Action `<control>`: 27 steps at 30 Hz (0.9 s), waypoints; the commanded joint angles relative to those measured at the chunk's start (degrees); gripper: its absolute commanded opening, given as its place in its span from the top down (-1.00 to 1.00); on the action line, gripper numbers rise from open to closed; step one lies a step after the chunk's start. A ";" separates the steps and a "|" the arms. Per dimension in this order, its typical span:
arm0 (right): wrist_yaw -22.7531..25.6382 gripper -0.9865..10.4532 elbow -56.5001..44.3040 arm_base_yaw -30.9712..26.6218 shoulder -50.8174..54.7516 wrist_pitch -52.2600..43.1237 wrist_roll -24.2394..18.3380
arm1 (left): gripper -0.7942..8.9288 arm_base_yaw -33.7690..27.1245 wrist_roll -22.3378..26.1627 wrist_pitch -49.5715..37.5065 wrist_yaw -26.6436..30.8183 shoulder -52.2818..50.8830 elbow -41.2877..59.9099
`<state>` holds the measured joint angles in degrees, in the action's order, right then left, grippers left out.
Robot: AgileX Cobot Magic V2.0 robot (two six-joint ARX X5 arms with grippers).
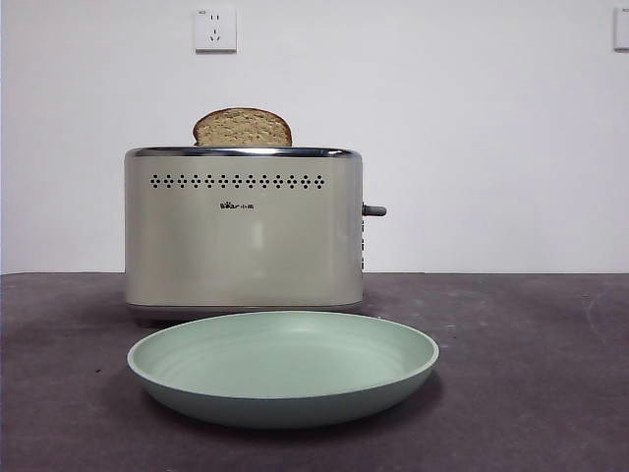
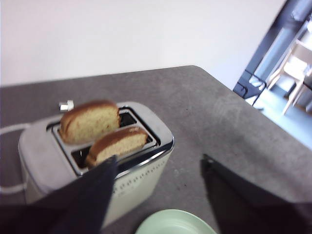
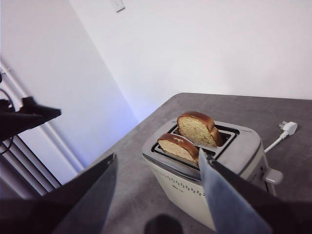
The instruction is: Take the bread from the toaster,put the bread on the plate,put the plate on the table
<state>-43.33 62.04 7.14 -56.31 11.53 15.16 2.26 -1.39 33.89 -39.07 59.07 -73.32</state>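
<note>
My left gripper grabs the bread by its exposed top crust next, since the toaster slot closes around the bread's lower part.
The cream toaster stands on the dark grey table behind the mint-green plate. Two slices stand in its slots. The bread sits low in the slot nearer the plate and shows above the toaster in the front view. The other slice rises higher in the far slot. My left gripper hangs open above the toaster's plate side, holding nothing. My right gripper is open too, high off the toaster's lever end. Neither shows in the front view.
The toaster's grey lever sticks out on its right side. A white cable and plug lie on the table behind the toaster. A wall socket is on the white wall. The table edge runs close by.
</note>
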 commanded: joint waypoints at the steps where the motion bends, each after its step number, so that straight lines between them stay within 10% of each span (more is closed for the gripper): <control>1: -0.11 0.33 0.26 0.11 0.07 -0.33 -0.46 | 0.00 0.68 10.08 -0.68 -0.37 2.99 -2.54; 12: -0.07 0.34 0.26 0.11 0.07 -0.31 -0.42 | 0.01 6.14 25.83 6.84 2.38 23.21 -23.69; 21: -0.02 0.34 0.26 0.11 0.07 -0.31 -0.42 | 0.14 15.12 36.94 13.73 20.59 36.22 -29.70; 27: 0.15 0.34 0.26 0.11 0.07 -0.28 -0.42 | 0.14 18.36 38.99 15.47 22.53 41.62 -29.70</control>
<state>-43.29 62.08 7.14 -56.29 11.57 15.16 20.32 35.83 49.47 -16.60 100.51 -103.18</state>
